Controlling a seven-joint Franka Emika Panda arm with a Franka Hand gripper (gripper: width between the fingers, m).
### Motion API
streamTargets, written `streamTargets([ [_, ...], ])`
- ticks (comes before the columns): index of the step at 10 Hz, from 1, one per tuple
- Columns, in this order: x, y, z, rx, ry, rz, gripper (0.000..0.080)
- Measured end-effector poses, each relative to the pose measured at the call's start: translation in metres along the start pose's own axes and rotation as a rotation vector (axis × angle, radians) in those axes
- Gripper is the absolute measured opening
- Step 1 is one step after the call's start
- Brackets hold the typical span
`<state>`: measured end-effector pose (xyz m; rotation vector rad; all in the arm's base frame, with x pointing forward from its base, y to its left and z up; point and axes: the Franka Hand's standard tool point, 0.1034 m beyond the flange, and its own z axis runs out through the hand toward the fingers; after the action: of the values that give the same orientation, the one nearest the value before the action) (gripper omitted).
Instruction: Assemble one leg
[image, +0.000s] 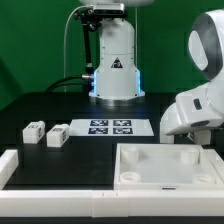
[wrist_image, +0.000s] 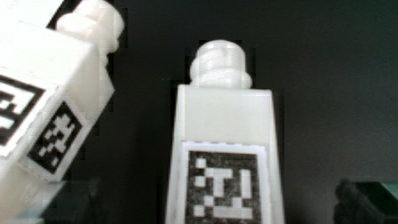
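Observation:
In the wrist view, my gripper's fingers stand on either side of the leg's body, so it is time to close on the tagged leg's body now.
In the wrist view a white leg (wrist_image: 222, 130) with a ribbed peg at one end and a black-and-white tag on its face lies between my open gripper's (wrist_image: 214, 208) dark fingertips (wrist_image: 365, 200), with a gap on each side. A second tagged leg (wrist_image: 54, 90) lies tilted close beside it. In the exterior view my gripper (image: 186, 130) hangs low at the exterior view's right, behind the tray, and its fingers and these two legs are mostly hidden there. Two more small legs (image: 35, 131) (image: 58, 135) lie on the black table at the exterior view's left.
The large white tray-like part (image: 165, 165) with raised corners lies at the front right. A white rail (image: 10, 165) runs along the front left. The marker board (image: 110, 127) lies before the robot base (image: 114, 70).

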<state>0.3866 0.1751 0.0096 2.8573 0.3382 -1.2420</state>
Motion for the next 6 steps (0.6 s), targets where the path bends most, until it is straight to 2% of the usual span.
streamTargets([
  [2, 0.0, -0.0002, 0.0002, 0.0, 0.0, 0.0, 0.0649],
  [3, 0.0, -0.0002, 0.0002, 0.0, 0.0, 0.0, 0.0554],
  [4, 0.0, -0.0003, 0.0002, 0.0, 0.0, -0.001, 0.0353],
  [5, 0.0002, -0.0009, -0.0003, -0.001, 0.001, -0.002, 0.029],
  [6, 0.0002, -0.0016, -0.0003, -0.002, 0.001, -0.003, 0.029],
])
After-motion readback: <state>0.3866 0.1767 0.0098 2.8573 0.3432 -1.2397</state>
